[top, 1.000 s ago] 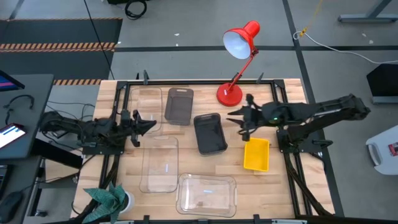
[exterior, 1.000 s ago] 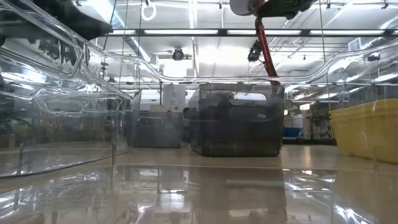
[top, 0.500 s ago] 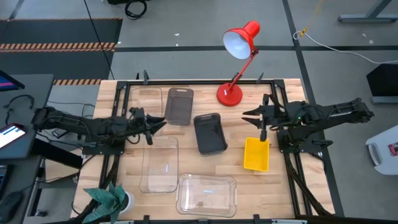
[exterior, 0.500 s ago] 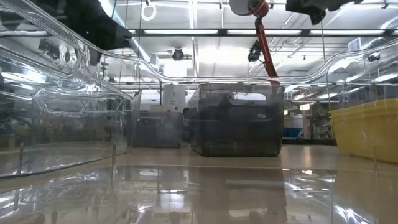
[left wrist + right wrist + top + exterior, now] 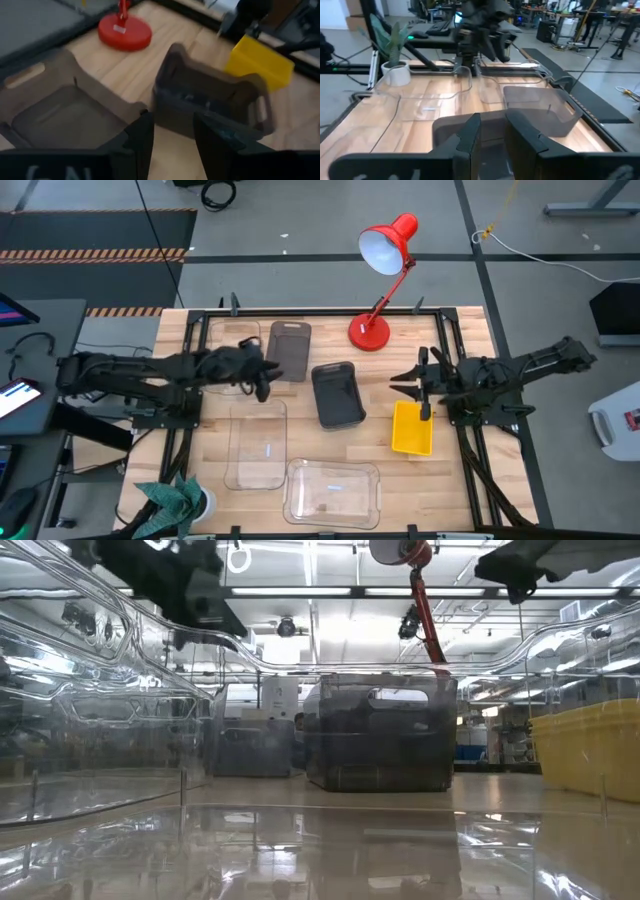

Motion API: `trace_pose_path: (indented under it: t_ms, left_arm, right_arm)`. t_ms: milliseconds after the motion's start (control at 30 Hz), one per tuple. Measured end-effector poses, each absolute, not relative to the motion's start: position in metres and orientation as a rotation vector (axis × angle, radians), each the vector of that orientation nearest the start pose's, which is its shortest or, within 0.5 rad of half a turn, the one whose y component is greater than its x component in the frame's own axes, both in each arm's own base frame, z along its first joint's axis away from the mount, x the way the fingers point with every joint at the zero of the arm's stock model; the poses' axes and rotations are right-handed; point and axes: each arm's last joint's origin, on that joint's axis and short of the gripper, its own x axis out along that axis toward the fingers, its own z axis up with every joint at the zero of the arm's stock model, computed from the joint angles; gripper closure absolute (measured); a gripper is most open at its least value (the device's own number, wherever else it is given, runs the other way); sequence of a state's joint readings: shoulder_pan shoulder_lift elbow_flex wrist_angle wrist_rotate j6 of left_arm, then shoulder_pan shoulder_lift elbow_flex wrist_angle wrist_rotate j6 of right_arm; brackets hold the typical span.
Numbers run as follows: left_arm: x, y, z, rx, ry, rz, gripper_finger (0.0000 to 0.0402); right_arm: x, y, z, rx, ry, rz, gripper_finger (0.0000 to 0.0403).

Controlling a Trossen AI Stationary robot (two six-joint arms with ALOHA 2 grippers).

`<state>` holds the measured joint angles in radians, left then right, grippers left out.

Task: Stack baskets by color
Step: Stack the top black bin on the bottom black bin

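Next, my left gripper grabs the far grey basket by its raised end rim (image 5: 290, 379). Then it nests it in the other dark grey basket (image 5: 339, 395).
Two dark grey baskets rest on their bottoms on the table, one (image 5: 288, 348) farther back and one (image 5: 337, 393) in the middle. A yellow basket (image 5: 412, 428) sits right of them. Three clear baskets (image 5: 256, 442) (image 5: 333, 490) (image 5: 238, 345) lie at the left and the front. My left gripper (image 5: 265, 378) hovers open just left of the far grey basket, and nothing is between its fingers (image 5: 142, 145). My right gripper (image 5: 408, 383) hangs open above the table between the middle grey basket and the yellow basket's far end, and it holds nothing (image 5: 492, 132).
A red desk lamp (image 5: 385, 255) stands on its round base (image 5: 368, 332) at the table's far edge. A potted plant (image 5: 175, 500) sits at the near left corner. Bare wood shows between the grey baskets and the yellow one.
My left gripper has swung toward the table's right, over to the far grey basket, and has opened. My right gripper has drawn back toward the table's right edge and sunk a little, ending by the yellow basket's far end. No basket has moved.
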<state>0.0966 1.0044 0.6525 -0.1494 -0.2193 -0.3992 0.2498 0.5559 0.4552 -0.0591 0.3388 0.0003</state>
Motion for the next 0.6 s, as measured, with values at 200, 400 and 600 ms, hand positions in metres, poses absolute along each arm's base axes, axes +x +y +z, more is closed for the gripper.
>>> trace_pose_path:
  t_ms: [200, 400, 600]
  left_arm:
    - [0.234, 0.051, 0.25, -0.348, 0.557, 0.405, 0.0258]
    - [0.257, 0.065, 0.249, -0.299, 0.718, 0.394, 0.0236]
    - [0.277, 0.071, 0.243, -0.229, 0.855, 0.331, 0.0196]
  right_arm:
    - [0.122, 0.026, 0.266, -0.078, 0.09, -0.046, 0.0313]
    - [0.108, 0.024, 0.267, -0.127, 0.0, 0.066, 0.0313]
    - [0.107, 0.018, 0.245, -0.132, -0.054, 0.022, 0.0321]
